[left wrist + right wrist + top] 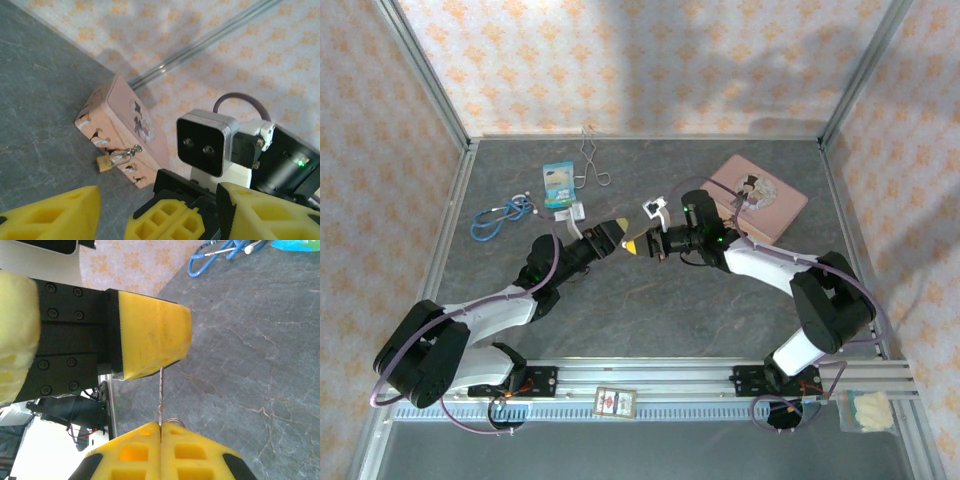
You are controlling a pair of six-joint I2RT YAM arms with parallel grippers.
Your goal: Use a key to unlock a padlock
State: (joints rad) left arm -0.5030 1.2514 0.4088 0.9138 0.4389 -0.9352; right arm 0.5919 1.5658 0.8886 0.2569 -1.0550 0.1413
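Note:
The key needs to unlock the padlock with its ring end held anew in my right gripper, so my left gripper should next grab the key by its thin blade point(624, 242).
The brass padlock point(105, 162) hangs by its silver shackle from the clasp of the pink tin point(120, 120), which lies at the table's back right point(765, 200). In the middle of the table the two grippers meet tip to tip. My right gripper point(161, 427) point(640, 244) is shut on the key point(160, 390). The key's thin blade sticks out and reaches the edge of a left finger point(150, 335). My left gripper point(157, 210) point(622, 234) stands open, its yellow fingers on either side of the right gripper's shut tips.
A blue cord point(505, 215), a blue packet point(558, 183) and bent wire tongs point(592, 160) lie at the back left. A small card point(615, 402) sits on the front rail. A plastic bag point(865, 410) lies at the front right.

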